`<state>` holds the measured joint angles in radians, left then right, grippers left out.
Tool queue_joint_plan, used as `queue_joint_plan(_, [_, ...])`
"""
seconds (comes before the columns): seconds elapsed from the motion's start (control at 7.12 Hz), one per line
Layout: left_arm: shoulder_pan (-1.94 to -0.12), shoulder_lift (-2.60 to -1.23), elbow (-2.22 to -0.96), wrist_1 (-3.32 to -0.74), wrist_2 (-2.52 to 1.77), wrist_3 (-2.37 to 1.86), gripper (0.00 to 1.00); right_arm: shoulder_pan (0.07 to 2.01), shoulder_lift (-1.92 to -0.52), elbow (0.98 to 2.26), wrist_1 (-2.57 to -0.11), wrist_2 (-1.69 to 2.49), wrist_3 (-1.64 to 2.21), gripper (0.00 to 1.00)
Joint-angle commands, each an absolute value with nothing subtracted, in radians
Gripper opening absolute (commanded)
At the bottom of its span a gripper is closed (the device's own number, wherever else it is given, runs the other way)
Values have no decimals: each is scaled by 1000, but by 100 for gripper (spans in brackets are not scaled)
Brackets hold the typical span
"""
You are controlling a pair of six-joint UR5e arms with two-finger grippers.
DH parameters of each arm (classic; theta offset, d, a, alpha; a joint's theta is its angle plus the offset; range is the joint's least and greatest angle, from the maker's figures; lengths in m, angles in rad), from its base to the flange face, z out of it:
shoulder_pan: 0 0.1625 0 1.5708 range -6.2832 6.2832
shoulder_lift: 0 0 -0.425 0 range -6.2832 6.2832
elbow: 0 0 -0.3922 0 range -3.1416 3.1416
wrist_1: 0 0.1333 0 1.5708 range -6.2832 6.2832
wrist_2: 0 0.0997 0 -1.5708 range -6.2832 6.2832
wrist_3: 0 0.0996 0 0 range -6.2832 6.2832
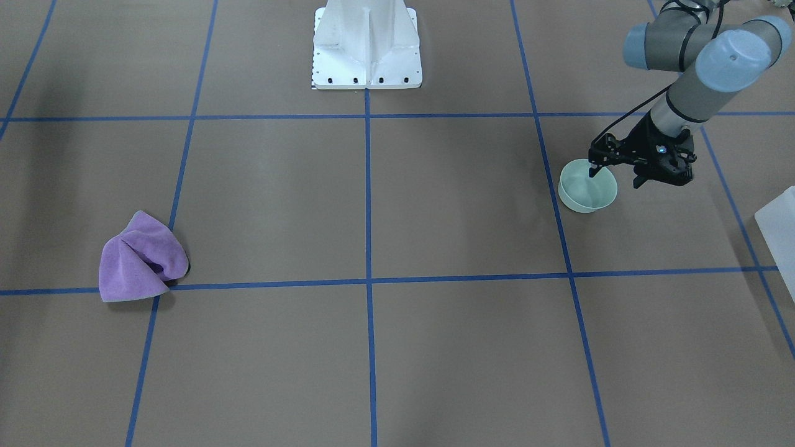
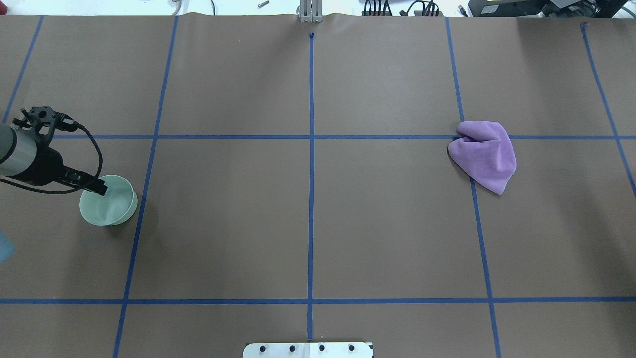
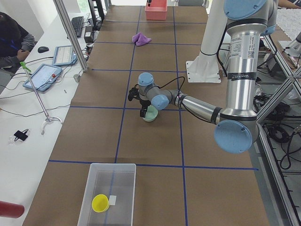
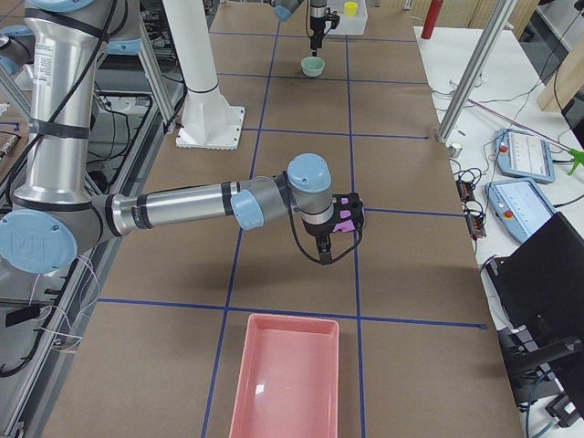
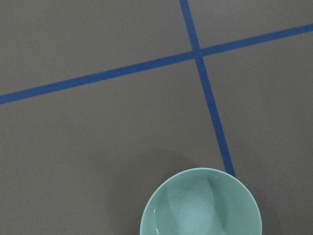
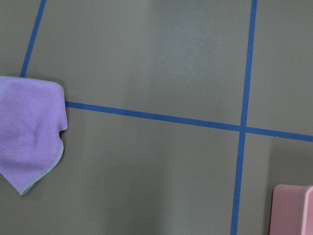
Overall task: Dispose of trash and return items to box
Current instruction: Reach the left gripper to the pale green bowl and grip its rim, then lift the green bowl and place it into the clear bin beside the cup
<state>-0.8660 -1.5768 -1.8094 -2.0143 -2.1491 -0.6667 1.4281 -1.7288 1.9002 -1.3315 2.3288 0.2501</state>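
Observation:
The left gripper grabs the bowl by its rim (image 1: 566,172) next, to return the mint green bowl (image 1: 584,195) to the box.
A mint green bowl (image 1: 584,195) stands upright on the table; it also shows in the overhead view (image 2: 112,206) and the left wrist view (image 5: 200,205). My left gripper (image 1: 615,177) is open just above its rim, one finger over the inside and one outside. A crumpled purple cloth (image 2: 487,154) lies on the other side of the table and shows at the left of the right wrist view (image 6: 27,142). My right gripper (image 4: 327,251) hangs above and beside the cloth; it shows only in the exterior right view, so I cannot tell whether it is open.
A clear bin (image 3: 107,193) holding a yellow cup (image 3: 100,203) stands at the table's end past the bowl. A pink bin (image 4: 285,379) stands at the other end, near the cloth. The white robot base (image 1: 366,46) is at the table's middle edge.

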Motion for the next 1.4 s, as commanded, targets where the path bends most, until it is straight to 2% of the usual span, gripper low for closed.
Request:
queue_joint_plan(0.0, [-854, -1603, -1618, -2227, -2125, -670, 97, 1428, -1729, 1899, -1331, 2329, 250, 100])
queue_joint_plan(0.14, [-854, -1638, -1550, -2296, -2122, -681, 80, 1428, -1730, 1899, -1331, 2329, 250, 100])
queue_joint_plan(0.28, [-856, -1640, -1572, -2296, -2140, -687, 44, 1428, -1730, 1901, -1331, 2329, 250, 100])
queue_joint_plan(0.42, [-857, -1626, -1616, -2292, -2190, -687, 0, 1428, -1730, 1899, -1331, 2326, 250, 100])
queue_joint_plan(0.84, [-880, -1582, -1681, -2289, -2229, -684, 0, 1428, -1729, 1901, -1331, 2326, 250, 100])
queue_joint_plan(1.26, [-1151, -1571, -1686, -2275, -2368, -643, 0, 1427, -1729, 1901, -1331, 2327, 252, 100])
